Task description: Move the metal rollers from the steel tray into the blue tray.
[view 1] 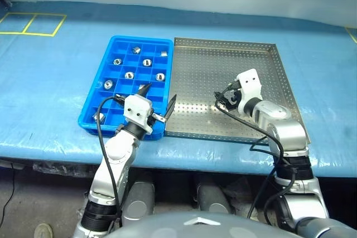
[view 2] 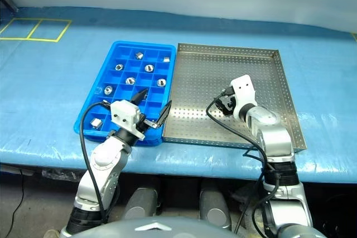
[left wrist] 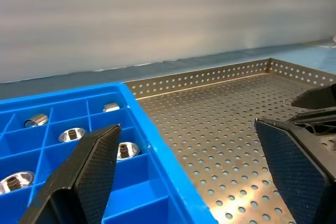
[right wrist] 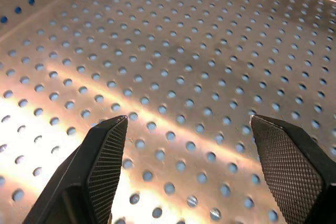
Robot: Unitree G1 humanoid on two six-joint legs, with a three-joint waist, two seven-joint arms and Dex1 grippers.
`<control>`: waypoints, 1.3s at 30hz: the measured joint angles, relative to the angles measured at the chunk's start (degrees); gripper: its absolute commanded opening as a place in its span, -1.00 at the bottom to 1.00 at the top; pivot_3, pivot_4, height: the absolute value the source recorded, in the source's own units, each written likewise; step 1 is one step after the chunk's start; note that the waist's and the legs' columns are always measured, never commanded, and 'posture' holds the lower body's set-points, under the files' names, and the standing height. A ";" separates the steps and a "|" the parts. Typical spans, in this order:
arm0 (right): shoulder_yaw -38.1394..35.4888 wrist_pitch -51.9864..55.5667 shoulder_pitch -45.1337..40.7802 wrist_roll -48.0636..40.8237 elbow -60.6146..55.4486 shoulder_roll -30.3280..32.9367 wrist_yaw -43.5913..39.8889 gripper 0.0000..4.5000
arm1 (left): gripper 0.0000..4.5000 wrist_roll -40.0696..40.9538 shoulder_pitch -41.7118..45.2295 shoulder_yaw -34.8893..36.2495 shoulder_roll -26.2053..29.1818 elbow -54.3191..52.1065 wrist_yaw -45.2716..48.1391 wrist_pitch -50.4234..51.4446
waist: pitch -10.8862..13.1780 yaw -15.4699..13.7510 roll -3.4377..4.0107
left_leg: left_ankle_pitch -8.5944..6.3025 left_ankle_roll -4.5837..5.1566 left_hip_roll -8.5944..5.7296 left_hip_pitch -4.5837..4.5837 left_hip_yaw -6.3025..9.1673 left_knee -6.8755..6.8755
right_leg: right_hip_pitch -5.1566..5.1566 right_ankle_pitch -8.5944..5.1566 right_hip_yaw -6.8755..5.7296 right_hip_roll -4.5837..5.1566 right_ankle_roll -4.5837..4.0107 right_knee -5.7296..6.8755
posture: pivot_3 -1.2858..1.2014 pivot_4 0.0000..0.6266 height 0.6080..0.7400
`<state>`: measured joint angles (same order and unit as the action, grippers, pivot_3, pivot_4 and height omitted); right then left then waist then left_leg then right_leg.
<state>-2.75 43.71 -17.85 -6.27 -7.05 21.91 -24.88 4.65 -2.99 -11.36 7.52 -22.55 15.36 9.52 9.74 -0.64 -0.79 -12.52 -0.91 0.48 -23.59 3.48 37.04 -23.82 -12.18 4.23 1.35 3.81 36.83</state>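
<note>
The bare perforated bottom of the steel tray is under my fingers, so they would miss if I closed now. My right gripper needs to go down about 3 cm to get to a metal roller first, then close on it.
The blue tray (view 1: 89,116) lies left of the steel tray (view 1: 279,76), the two side by side and touching. Several metal rollers (view 1: 129,74) sit singly in the blue tray's compartments, one more near its front left corner (view 1: 101,117). My left gripper (view 1: 158,96) hangs open over the blue tray's front right corner, its fingers straddling the seam between the trays. My right gripper (view 1: 225,94) is open and empty, low over the front middle of the steel tray. In the right wrist view, bare perforated floor (right wrist: 184,66) lies between its fingertips (right wrist: 113,129).
Both trays rest on a table under a blue cover (view 1: 50,93), near its front edge. Yellow tape lines (view 1: 33,24) mark the far left of the cover. The steel tray's low rim (left wrist: 199,77) runs along its far side.
</note>
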 measured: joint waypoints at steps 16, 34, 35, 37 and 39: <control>0.29 3.07 0.81 0.95 4.15 1.96 3.62 0.58 | 1.00 -0.04 -0.99 -0.50 -0.27 0.16 0.26 -0.14 | -0.01 0.82 -0.01 | 0.00 0.03 -0.05 0.04 0.06 0.19 | 0.19 0.06 0.00 0.02 0.12 -0.02 | 0.11 -0.52 1.00; -4.50 -2.20 7.40 -5.20 -3.30 -3.26 6.16 -0.23 | 1.00 2.83 3.76 -0.17 -1.58 2.65 2.46 -0.03 | -0.03 2.45 0.02 | -0.02 0.06 -0.06 -0.01 0.05 0.19 | 0.13 0.08 0.04 0.02 0.18 -0.05 | -0.02 -0.52 1.00; -4.61 -3.44 7.31 -5.50 -4.20 -4.15 6.50 -0.23 | 1.00 3.33 4.29 0.17 -1.92 2.94 2.64 -0.02 | -0.03 2.71 0.02 | -0.02 0.06 -0.06 -0.01 0.05 0.18 | 0.12 0.08 0.04 0.01 0.18 -0.05 | -0.03 -0.52 1.00; -4.59 -5.51 6.54 -6.00 -4.95 -5.93 6.89 -0.23 | 1.00 3.55 5.50 0.51 -1.68 3.33 3.17 -0.01 | -0.03 3.28 0.02 | -0.02 0.07 -0.05 0.00 0.05 0.17 | 0.12 0.08 0.05 -0.01 0.18 -0.04 | -0.04 -0.52 1.00; -4.21 -7.57 4.26 -6.54 -4.94 -8.54 7.60 -0.23 | 1.00 3.30 6.85 0.81 -1.22 4.23 3.43 -0.05 | -0.04 4.21 0.04 | -0.02 0.06 -0.05 0.02 0.02 0.18 | 0.13 0.10 0.09 -0.02 0.20 -0.02 | -0.04 -0.52 1.00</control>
<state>-6.96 36.14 -13.60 -12.82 -11.98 13.36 -17.28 7.95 3.86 -10.55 6.30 -18.32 18.79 9.47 9.70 3.57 -0.75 -12.54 -0.85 0.43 -23.58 3.50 37.21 -23.69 -12.08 4.32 1.33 4.01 36.81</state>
